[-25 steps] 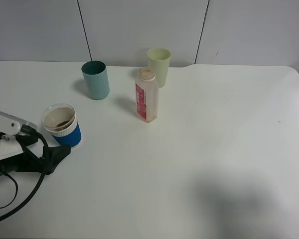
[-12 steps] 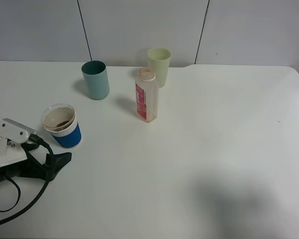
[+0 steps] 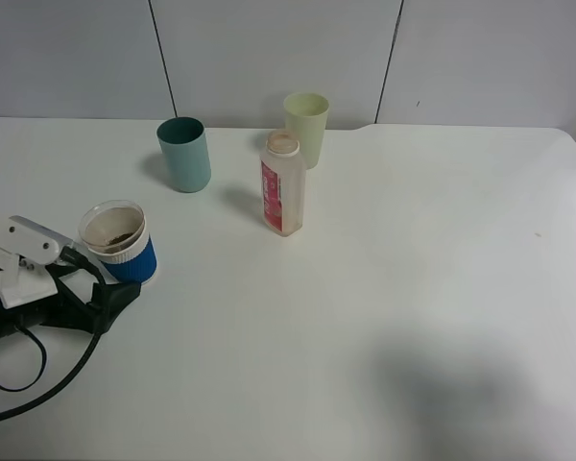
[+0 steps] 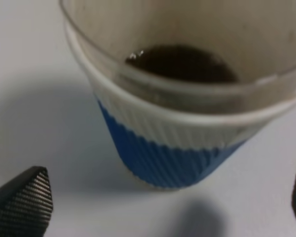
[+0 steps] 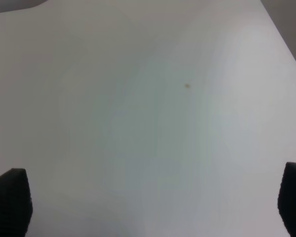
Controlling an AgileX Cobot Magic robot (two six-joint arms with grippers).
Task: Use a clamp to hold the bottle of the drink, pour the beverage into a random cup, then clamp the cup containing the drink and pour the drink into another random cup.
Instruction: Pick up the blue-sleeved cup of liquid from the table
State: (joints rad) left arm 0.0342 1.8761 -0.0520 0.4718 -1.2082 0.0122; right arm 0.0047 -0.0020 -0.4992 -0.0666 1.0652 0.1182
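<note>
My left gripper moves forward and only then closes on the cup, since the fingers stop short of the blue sleeve (image 3: 134,263), over the white table.
The cup containing the drink (image 3: 123,252), clear with a blue sleeve and white band, stands at the table's left. The dark brown beverage (image 4: 182,64) lies in its bottom. My left gripper (image 3: 101,279), white-cased with a black cable, is open. In the left wrist view the cup containing the drink (image 4: 167,148) stands just beyond its black fingertips (image 4: 22,202), untouched. The bottle (image 3: 282,192), whitish with a pink-red label, stands upright mid-table. The clamp, my right gripper (image 5: 152,200), is open over bare table and out of the high view.
A teal cup (image 3: 184,154) and a pale green cup (image 3: 306,125) stand upright near the back of the white table (image 3: 413,288), on either side of the bottle. The left gripper's black cable (image 3: 38,379) loops over the table's near left corner.
The left gripper lowered a little and shifted slightly, staying beside the blue-sleeved cup. Bottle and cups have not moved.
</note>
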